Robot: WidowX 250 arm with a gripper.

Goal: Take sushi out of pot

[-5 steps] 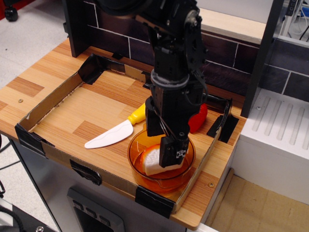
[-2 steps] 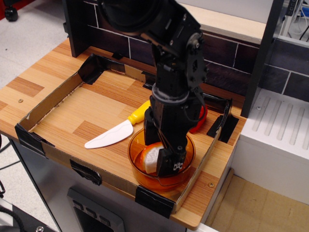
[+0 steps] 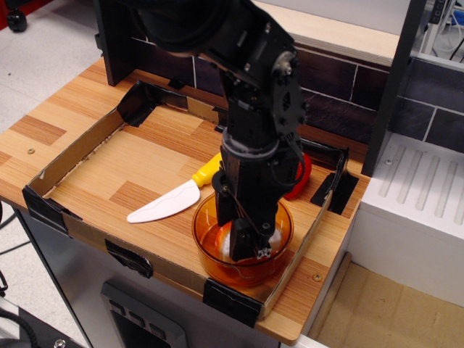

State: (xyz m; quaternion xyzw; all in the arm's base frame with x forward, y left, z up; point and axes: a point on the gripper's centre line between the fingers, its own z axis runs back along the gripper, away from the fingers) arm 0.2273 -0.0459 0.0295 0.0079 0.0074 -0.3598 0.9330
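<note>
My gripper needs to grab the sushi from above by its middle (image 3: 242, 242) next, because the pot's side is close around the sushi.
The orange translucent pot (image 3: 205, 254) stands at the front right of the cardboard tray. The sushi (image 3: 227, 243) lies inside it; white rice shows on both sides of the near finger, with a little orange topping on the left, and the middle is hidden. My black gripper (image 3: 238, 228) reaches straight down into the pot. Its fingers stand apart, one on each side of the sushi, so it looks open. I cannot tell whether the fingers touch the rice.
A white knife (image 3: 163, 205) with a yellow handle lies left of the pot. A red object (image 3: 299, 176) sits behind the arm. Low cardboard walls (image 3: 72, 148) ring the tray. A dark brick wall stands behind, and the table edge drops off on the right.
The gripper has gone down into the pot and a little left. The sushi, plainly seen before, is now mostly covered by the near finger.
</note>
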